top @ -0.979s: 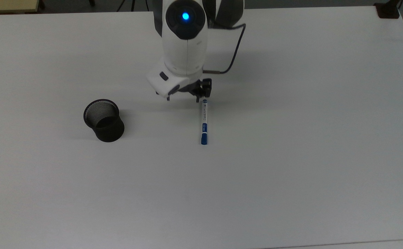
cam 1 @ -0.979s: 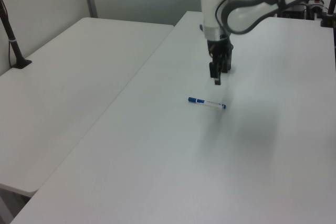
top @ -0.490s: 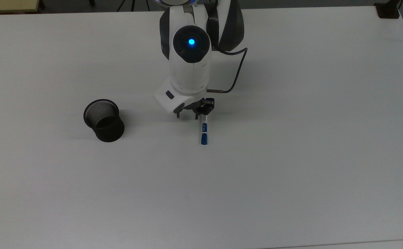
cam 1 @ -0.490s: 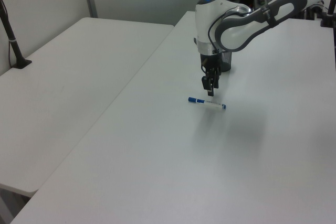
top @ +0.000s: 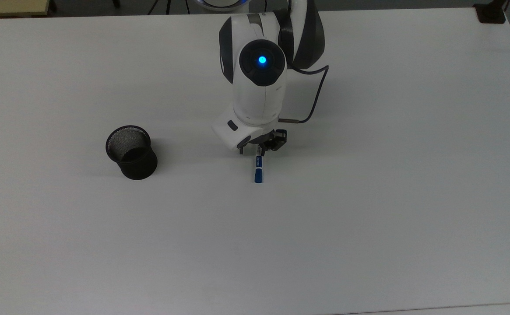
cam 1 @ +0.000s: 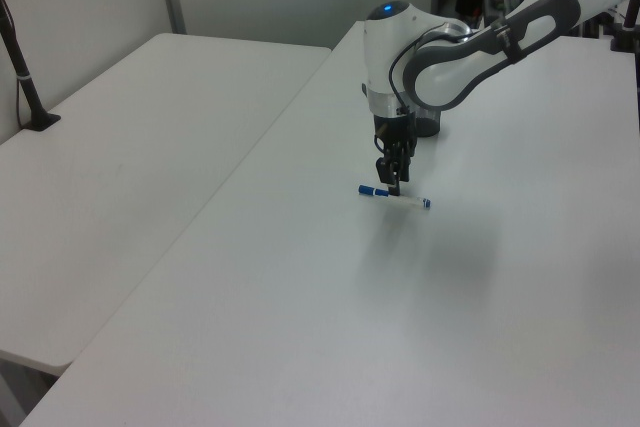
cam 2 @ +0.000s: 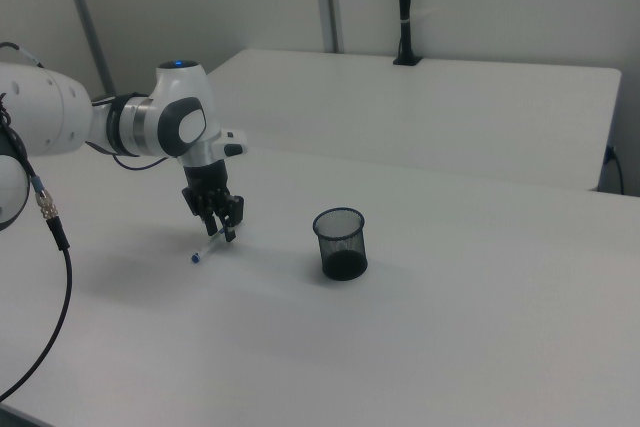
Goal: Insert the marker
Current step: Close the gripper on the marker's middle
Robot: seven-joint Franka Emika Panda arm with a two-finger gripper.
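I will next grab the marker (cam 1: 405,200) by its blue cap, and then I will insert the marker into the black mesh cup (cam 1: 429,127).
The marker (top: 258,169) lies flat on the white table (top: 368,227), its blue cap toward the top view's bottom. My gripper (top: 256,151) hangs low over the marker's far half, open, with a finger on either side of the white barrel, which it partly hides. In the left view the gripper (cam 1: 392,185) stands just above the marker (cam 1: 398,197). In the right view the gripper (cam 2: 221,232) is over the marker (cam 2: 204,249). The black mesh cup (top: 131,152) stands upright to the top view's left, well apart from the marker; it is also in the right view (cam 2: 340,244).
A black cable (top: 314,105) loops off the arm's wrist. A second white table (cam 1: 130,157) adjoins on the left view's left, with a black post (cam 1: 22,72) clamped to it. Bare tabletop surrounds the cup and marker.
The arm has moved toward the top view's bottom and right and come down, so the gripper now covers the marker's far half. Marker and cup have not moved.
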